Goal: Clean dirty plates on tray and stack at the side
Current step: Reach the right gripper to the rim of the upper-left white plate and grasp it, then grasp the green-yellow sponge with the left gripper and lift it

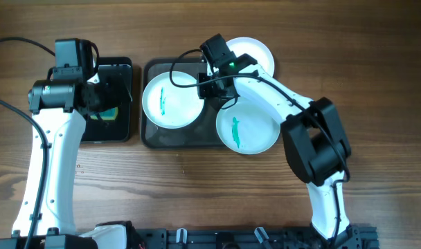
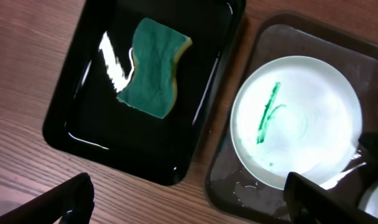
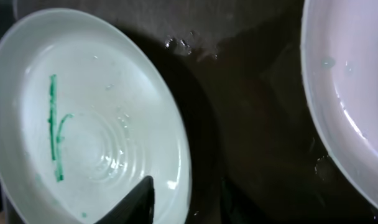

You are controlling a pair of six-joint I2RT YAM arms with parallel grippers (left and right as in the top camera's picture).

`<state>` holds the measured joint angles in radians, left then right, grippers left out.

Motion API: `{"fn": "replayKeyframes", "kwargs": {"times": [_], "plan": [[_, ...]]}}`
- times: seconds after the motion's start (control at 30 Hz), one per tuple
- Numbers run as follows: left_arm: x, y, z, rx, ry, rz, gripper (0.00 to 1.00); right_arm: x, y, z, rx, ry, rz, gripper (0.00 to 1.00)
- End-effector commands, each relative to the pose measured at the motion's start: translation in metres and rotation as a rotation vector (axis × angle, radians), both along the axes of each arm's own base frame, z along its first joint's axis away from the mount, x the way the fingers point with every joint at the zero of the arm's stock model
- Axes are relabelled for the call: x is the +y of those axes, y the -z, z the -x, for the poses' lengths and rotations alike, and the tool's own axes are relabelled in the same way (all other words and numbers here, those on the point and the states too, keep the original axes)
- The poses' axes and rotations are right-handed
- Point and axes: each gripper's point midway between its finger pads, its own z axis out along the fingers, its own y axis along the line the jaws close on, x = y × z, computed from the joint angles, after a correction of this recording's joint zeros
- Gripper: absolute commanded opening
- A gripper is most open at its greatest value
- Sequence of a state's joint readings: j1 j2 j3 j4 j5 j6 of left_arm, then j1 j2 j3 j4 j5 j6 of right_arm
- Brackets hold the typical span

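Observation:
The sponge should wipe plates with its free bottom, so my left gripper needs to pinch it next across its narrow middle point(image 2: 154, 66) from the teal top.
Three plates lie on the dark-grey tray point(image 1: 186, 140). The left plate point(image 1: 170, 104) carries a teal smear, and so does the lower right plate point(image 1: 247, 128), which overhangs the tray's edge. The far plate point(image 1: 257, 52) looks plain white. My right gripper point(image 1: 209, 88) straddles the left plate's right rim. In the right wrist view one finger point(image 3: 138, 200) rests inside that plate point(image 3: 83, 124); the other is lost in the dark past the rim. My left gripper point(image 2: 189, 208) hangs open and holds nothing, above the black tray.
A smaller, deeper black tray point(image 2: 71, 118) holds a teal-and-yellow sponge point(image 2: 153, 67) at the left of the table. The grey tray's floor point(image 3: 251, 124) is wet. Bare wooden table lies in front of both trays.

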<state>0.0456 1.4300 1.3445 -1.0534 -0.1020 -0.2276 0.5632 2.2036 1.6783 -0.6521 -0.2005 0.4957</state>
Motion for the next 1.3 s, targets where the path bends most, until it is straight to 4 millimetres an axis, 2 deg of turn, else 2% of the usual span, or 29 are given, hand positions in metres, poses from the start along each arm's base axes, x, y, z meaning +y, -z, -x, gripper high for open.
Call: {"fn": "replayKeyframes", "kwargs": {"times": [0.0, 0.1, 0.33, 0.43, 0.47, 0.57, 0.6, 0.67, 0.9, 1.0, 1.1, 1.27], "plan": [[0.008, -0.005, -0.006, -0.014, -0.032, -0.039, 0.95, 0.001, 0.016, -0.002, 0.012, 0.006, 0.026, 0.2], [0.008, -0.001, -0.007, -0.003, -0.032, -0.039, 0.96, 0.0, 0.023, 0.0, 0.027, 0.012, 0.032, 0.16], [0.016, 0.004, -0.01, 0.008, -0.055, -0.042, 0.99, -0.001, 0.04, 0.001, 0.047, 0.013, 0.048, 0.15], [0.023, 0.007, -0.009, 0.017, -0.075, -0.042, 0.99, -0.002, 0.044, 0.002, 0.054, 0.013, 0.053, 0.06], [0.027, 0.008, -0.009, 0.022, -0.082, -0.043, 0.95, -0.002, 0.044, 0.002, 0.054, 0.013, 0.053, 0.04], [0.037, 0.017, -0.011, 0.042, -0.109, -0.041, 0.75, -0.002, 0.044, 0.002, 0.056, 0.013, 0.055, 0.04], [0.04, 0.021, -0.013, 0.049, -0.117, -0.041, 0.7, -0.002, 0.045, 0.003, 0.057, 0.012, 0.056, 0.04], [0.045, 0.031, -0.018, 0.069, -0.107, -0.043, 0.67, -0.003, 0.045, 0.003, 0.057, 0.007, 0.059, 0.04], [0.062, 0.078, -0.038, 0.152, -0.046, -0.057, 0.65, -0.006, 0.045, 0.0, 0.041, 0.014, 0.078, 0.05], [0.057, 0.095, -0.054, 0.144, 0.046, -0.037, 0.64, -0.006, 0.045, -0.001, 0.036, 0.015, 0.078, 0.05], [0.061, 0.11, -0.071, 0.12, 0.046, -0.043, 0.64, -0.009, 0.046, -0.002, 0.027, 0.024, 0.099, 0.05], [0.056, 0.133, -0.085, 0.113, 0.062, -0.006, 0.63, -0.009, 0.046, -0.003, 0.027, 0.024, 0.098, 0.05]]}}
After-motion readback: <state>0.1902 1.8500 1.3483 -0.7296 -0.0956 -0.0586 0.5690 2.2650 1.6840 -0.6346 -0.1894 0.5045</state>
